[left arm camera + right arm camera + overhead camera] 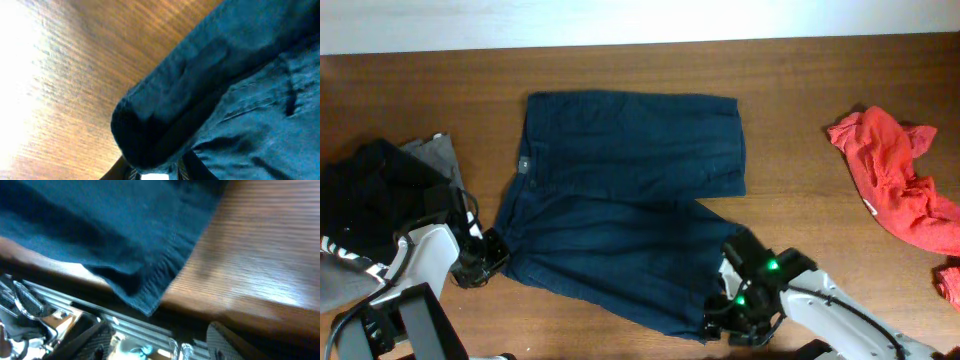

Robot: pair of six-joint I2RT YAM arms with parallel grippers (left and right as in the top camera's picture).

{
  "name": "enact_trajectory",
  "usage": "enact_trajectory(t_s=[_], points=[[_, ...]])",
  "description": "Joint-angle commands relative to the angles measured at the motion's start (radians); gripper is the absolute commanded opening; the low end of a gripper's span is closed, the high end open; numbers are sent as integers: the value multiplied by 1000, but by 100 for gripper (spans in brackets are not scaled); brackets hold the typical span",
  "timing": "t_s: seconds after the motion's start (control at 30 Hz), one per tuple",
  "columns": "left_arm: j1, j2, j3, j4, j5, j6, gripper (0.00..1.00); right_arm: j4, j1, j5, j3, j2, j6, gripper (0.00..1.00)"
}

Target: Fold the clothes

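Observation:
My right gripper will next fold the near leg over the far one, so it will grab the shorts (620,190) by the corner of the near leg's hem.
The clothes here are chiefly a dark navy pair of shorts (620,190), spread flat on the wooden table with the waistband to the left and both legs running right. My left gripper (485,258) is at the waistband's near corner. In the left wrist view a bunched fold of the shorts (165,115) fills the gap between the dark fingers (198,167), and the gripper (157,169) is shut on it. My right gripper (725,318) sits at the near leg's hem corner. In the right wrist view it (160,341) stands open, with the hem corner (149,305) just ahead of the pads (217,342).
A red garment (895,180) lies crumpled at the right side, with another red scrap (948,282) at the edge. A black garment (370,195) and a grey one (435,155) are heaped at the left. The table's front edge is close under both grippers.

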Motion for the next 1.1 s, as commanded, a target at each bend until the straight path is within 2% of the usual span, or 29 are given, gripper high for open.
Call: enact_trajectory(t_s=[0.0,0.1,0.3,0.37,0.53,0.67,1.07], points=[[4,16,-9,-8,14,9,24,57,60,-17,-19,-2,114,60],[4,16,-9,-8,14,9,24,103,109,-16,-19,-2,159,58],[4,16,-9,-13,14,9,24,114,171,68,-33,32,272,59],[4,16,-9,-15,14,9,24,137,172,63,-45,53,276,63],[4,16,-9,-14,14,9,24,175,171,63,-50,112,278,63],[4,16,-9,-15,14,9,24,188,171,79,-50,133,274,54],[4,16,-9,-14,11,16,24,163,171,128,-41,134,274,54]])
